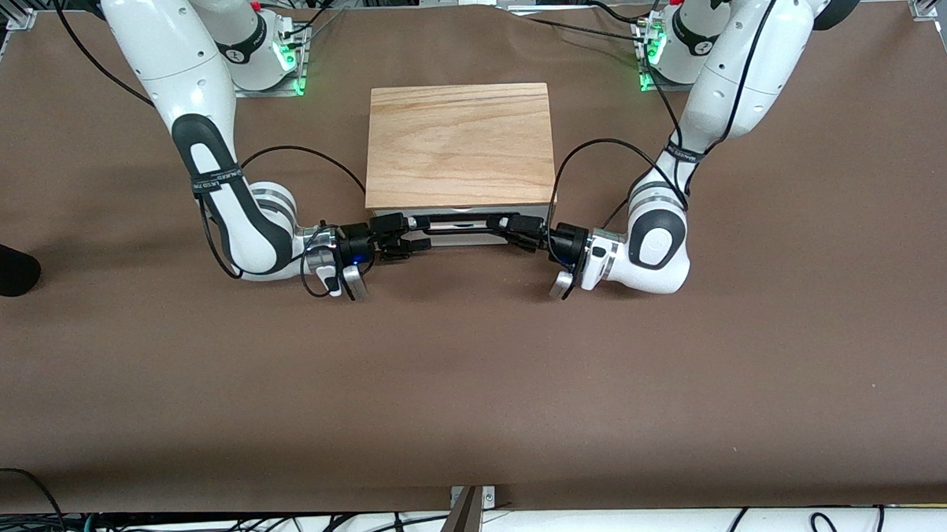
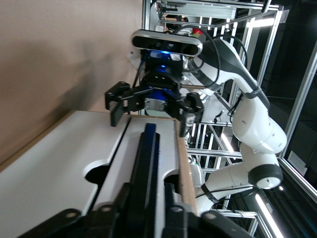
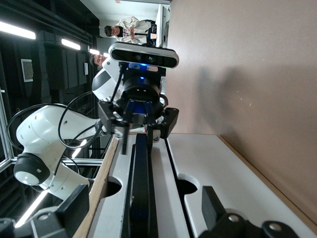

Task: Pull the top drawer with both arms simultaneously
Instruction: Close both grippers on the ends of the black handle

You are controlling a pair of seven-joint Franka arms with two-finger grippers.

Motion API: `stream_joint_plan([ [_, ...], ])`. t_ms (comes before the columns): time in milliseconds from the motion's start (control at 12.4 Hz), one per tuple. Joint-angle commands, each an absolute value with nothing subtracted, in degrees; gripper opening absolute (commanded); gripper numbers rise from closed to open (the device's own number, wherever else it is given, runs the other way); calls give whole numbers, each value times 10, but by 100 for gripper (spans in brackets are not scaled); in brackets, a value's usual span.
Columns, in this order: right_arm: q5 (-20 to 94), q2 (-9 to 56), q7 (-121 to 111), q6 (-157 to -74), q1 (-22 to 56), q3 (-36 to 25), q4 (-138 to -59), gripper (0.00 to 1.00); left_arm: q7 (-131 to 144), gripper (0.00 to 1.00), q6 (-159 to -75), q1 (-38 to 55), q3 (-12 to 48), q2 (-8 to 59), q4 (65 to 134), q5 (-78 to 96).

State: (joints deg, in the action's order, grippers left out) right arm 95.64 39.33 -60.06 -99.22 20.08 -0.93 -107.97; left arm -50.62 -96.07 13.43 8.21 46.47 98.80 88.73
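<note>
My right gripper grabs the black bar handle by one end next, to pull the top drawer open with both arms.
The top drawer's white front sits under the light-wood cabinet lid, its black bar handle running across it. My left gripper is shut on the handle's end toward the left arm; in the left wrist view its fingers press the bar. My right gripper is open at the handle's other end; in the right wrist view its fingers stand wide apart on either side of the bar. The drawer's inside is hidden.
A second white panel lies below the top drawer front. The cabinet stands mid-table on brown cloth. A black object lies at the table's edge toward the right arm's end. Cables hang at the edge nearest the front camera.
</note>
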Motion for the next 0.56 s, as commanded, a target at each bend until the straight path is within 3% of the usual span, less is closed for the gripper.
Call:
stream_joint_plan([
  [0,971,386,-613,-979,200,-4,-1096,92,-523,0,-949,134,83,456,999,906],
  [323,971,383,-614,-970,200,-4,-1100,53,-522,0,-949,134,83,456,998,906],
  [484,971,382,-614,-964,198,-4,-1100,44,-522,0,-949,134,83,456,998,906],
])
